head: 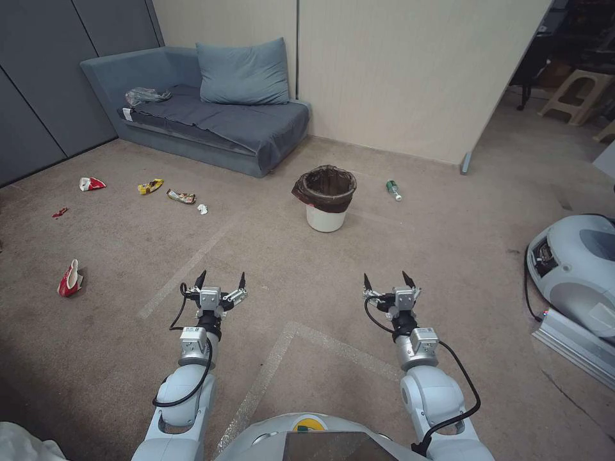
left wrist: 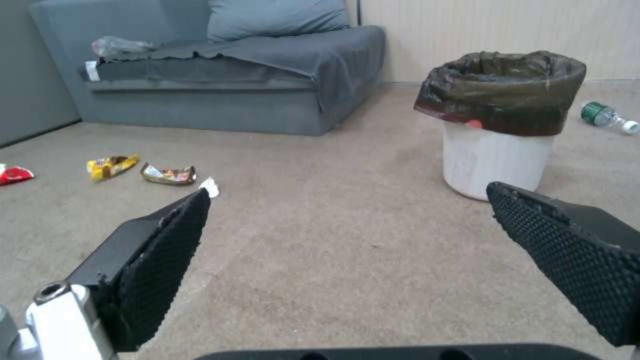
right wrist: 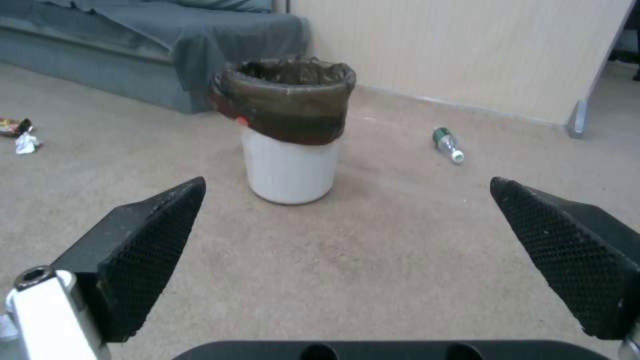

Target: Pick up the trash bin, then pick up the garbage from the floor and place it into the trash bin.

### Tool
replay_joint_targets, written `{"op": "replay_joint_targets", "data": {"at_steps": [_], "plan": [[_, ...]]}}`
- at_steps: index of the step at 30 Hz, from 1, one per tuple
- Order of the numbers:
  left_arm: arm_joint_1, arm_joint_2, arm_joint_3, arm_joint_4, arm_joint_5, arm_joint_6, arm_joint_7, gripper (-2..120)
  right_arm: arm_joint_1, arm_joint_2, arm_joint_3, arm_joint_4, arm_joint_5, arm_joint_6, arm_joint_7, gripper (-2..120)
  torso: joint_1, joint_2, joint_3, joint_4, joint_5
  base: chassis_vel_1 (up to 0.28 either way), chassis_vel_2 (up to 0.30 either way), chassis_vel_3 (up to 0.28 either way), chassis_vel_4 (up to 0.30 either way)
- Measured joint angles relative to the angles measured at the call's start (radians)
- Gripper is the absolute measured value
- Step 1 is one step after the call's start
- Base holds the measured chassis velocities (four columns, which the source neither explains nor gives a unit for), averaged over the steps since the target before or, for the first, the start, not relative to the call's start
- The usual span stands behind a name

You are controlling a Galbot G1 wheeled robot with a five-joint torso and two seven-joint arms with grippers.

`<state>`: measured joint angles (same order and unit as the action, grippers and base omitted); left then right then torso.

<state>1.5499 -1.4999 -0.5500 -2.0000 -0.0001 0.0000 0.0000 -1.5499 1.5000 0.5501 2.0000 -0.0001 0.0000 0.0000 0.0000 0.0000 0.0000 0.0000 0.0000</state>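
The white body of the trash bin is too wide for my fingers, so I need to grab the trash bin by its thin, bag-covered rim (head: 302, 183) with my left gripper next.
The trash bin (head: 326, 198) (left wrist: 497, 122) (right wrist: 288, 130), a white bucket with a dark brown bag over its rim, stands upright on the beige carpet floor (head: 307, 275), ahead of both arms. A green bottle (head: 393, 189) (right wrist: 447, 144) lies to its right. Snack wrappers lie at the left: a yellow one (head: 150, 186) (left wrist: 111, 166), a brown one (head: 181, 196) (left wrist: 168, 174), a white tissue (head: 202, 209), red-and-white pieces (head: 91, 184) (head: 70, 279). My left gripper (head: 221, 279) (left wrist: 347, 200) and right gripper (head: 389, 279) (right wrist: 347, 187) hover open and empty, well short of the bin.
A grey sofa (head: 211, 115) with a pillow stands behind the litter against the wall. A partition wall (head: 410, 70) ends at the right behind the bin. A white machine (head: 573, 275) with a black cable sits on the floor at the right. Pale tape lines cross the carpet.
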Motion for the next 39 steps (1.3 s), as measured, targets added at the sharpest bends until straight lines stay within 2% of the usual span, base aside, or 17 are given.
{"op": "replay_joint_targets", "data": {"at_steps": [13,14,16,18,19,20,21,23,24,27,29,39], "plan": [[-0.001,0.001,0.002,-0.006,0.0,0.007,-0.004,100,-0.004,0.003,0.008,0.007,0.0,0.003,0.002,100,0.0,0.0,0.0,-0.0001,0.0,0.0,0.0,0.0,0.0],[-0.002,0.004,0.006,-0.019,0.002,0.024,-0.014,100,-0.01,0.009,0.02,0.023,-0.003,0.009,0.005,100,0.0,0.0,0.0,0.001,0.0002,0.0,0.0,0.0,0.0],[-0.004,0.009,0.013,-0.042,0.005,0.051,-0.031,100,-0.026,0.023,0.049,0.059,-0.01,0.026,0.015,100,0.0,0.0,0.0,0.0006,0.0003,0.0,0.0,0.0,0.0],[-0.015,0.027,0.035,-0.122,0.019,0.145,-0.091,100,-0.068,0.063,0.136,0.164,-0.034,0.075,0.047,100,0.0,0.0,0.0,-0.0004,-0.0001,0.0,0.0,0.0,0.0],[-0.015,0.027,0.035,-0.122,0.019,0.145,-0.091,100,-0.068,0.063,0.136,0.164,-0.034,0.075,0.047,100,0.0,0.0,0.0,-0.0004,-0.0001,0.0,0.0,0.0,0.0],[-0.021,0.037,0.051,-0.169,0.027,0.201,-0.127,100,-0.079,0.074,0.163,0.187,-0.036,0.107,0.056,100,0.0,0.0,0.0,-0.001,-0.0011,0.0,0.0,0.0,0.0],[-0.026,0.046,0.061,-0.205,0.032,0.242,-0.151,100,-0.08,0.078,0.172,0.188,-0.032,0.131,0.054,100,0.0,0.0,0.0,-0.0006,0.0002,0.0,0.0,0.0,0.0],[-0.025,0.051,0.073,-0.222,0.029,0.26,-0.154,100,-0.082,0.08,0.175,0.188,-0.029,0.141,0.052,100,0.0,0.0,0.0,0.0,0.0012,0.0,0.0,0.0,0.0],[-0.022,0.054,0.089,-0.23,0.026,0.275,-0.153,100,-0.081,0.08,0.176,0.186,-0.023,0.152,0.052,100,0.0,0.0,0.0,0.0002,-0.0008,0.0,0.0,0.0,0.0],[-0.022,0.056,0.094,-0.232,0.025,0.279,-0.155,100,-0.079,0.081,0.176,0.178,-0.023,0.162,0.05,100,0.0,0.0,0.0,0.0002,0.0005,0.0,0.0,0.0,0.0],[-0.022,0.056,0.095,-0.232,0.025,0.279,-0.157,100,-0.076,0.08,0.177,0.172,-0.023,0.174,0.048,100,0.0,0.0,0.0,0.0,-0.0003,0.0,0.0,0.0,0.0],[-0.018,0.055,0.1,-0.221,0.026,0.278,-0.16,100,-0.069,0.078,0.179,0.138,-0.034,0.219,0.018,100,0.0,0.0,0.0,0.0,0.0001,0.0,0.0,0.0,0.0]]}}
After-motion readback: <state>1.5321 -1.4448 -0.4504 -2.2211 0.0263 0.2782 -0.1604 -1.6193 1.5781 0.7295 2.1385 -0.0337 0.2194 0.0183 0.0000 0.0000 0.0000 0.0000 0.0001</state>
